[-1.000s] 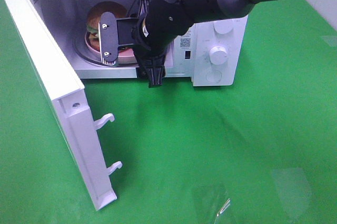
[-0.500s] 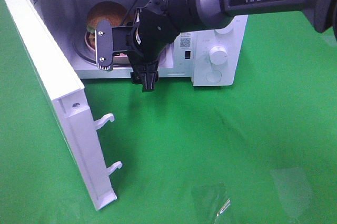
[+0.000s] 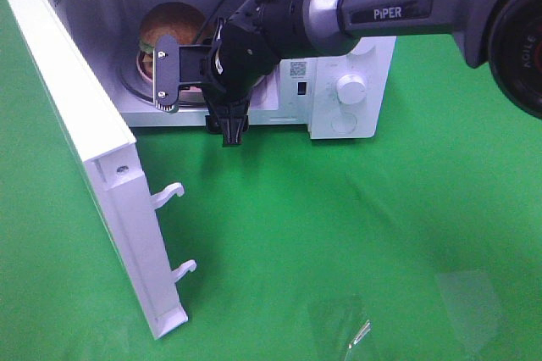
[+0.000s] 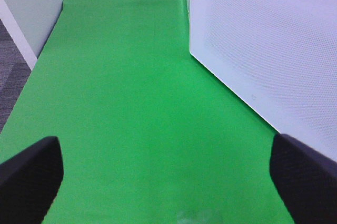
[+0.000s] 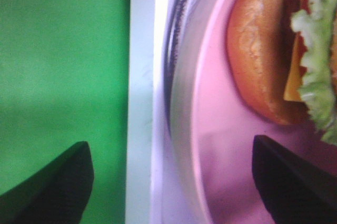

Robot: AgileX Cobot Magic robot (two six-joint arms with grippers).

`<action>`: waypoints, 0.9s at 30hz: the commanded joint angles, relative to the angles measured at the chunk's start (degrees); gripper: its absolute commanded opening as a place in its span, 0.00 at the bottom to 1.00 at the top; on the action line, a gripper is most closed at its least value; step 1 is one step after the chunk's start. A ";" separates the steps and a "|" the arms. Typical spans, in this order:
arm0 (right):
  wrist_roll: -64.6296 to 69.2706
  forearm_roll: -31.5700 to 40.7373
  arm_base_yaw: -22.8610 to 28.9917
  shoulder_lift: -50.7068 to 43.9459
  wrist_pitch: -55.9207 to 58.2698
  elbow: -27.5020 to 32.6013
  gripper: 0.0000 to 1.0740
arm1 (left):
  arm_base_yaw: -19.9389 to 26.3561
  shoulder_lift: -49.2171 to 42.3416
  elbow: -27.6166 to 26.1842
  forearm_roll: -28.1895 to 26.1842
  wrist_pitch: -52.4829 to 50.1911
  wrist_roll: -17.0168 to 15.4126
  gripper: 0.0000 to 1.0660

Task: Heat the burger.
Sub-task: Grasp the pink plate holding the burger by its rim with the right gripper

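I should next grab the pink bowl by its rim (image 3: 195,90) with my right gripper, to take the burger (image 3: 174,22) out of the microwave.
The burger (image 3: 174,22), with its golden bun and green lettuce, sits in a pink bowl (image 3: 145,67) on the glass turntable inside the open microwave (image 3: 360,47). In the right wrist view the burger (image 5: 258,61) lies close ahead in the pink bowl (image 5: 221,145). My right gripper (image 5: 174,187) is open at the oven's mouth. Its jaws straddle the front sill and the bowl's near rim without gripping anything. One black finger (image 3: 167,73) shows in front of the bowl. My left gripper (image 4: 168,182) is open and empty over the green cloth.
The microwave door (image 3: 76,124) swings out to the front left, its two latch hooks (image 3: 174,191) pointing right. Its white dotted panel (image 4: 263,40) stands close beside the left gripper. Knobs (image 3: 350,87) are on the oven's right panel. Clear plastic scraps (image 3: 360,331) lie near the front.
My right arm has shifted a little left and lower at the oven's mouth, uncovering more of the burger. Burger, bowl and door have not moved.
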 commanded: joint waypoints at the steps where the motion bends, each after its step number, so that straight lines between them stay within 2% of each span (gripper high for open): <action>1: -0.46 -0.11 -0.69 0.11 -0.46 -0.46 0.75 | 0.23 -1.03 0.17 -0.34 -0.17 0.29 0.94; 25: -2.23 0.00 -1.49 1.55 -3.15 -0.46 0.70 | 0.23 -1.03 0.17 -0.34 -0.17 0.29 0.94; 27: -2.23 0.00 -1.49 1.60 -3.15 -0.46 0.61 | 0.23 -1.03 0.17 -0.34 -0.17 0.29 0.94</action>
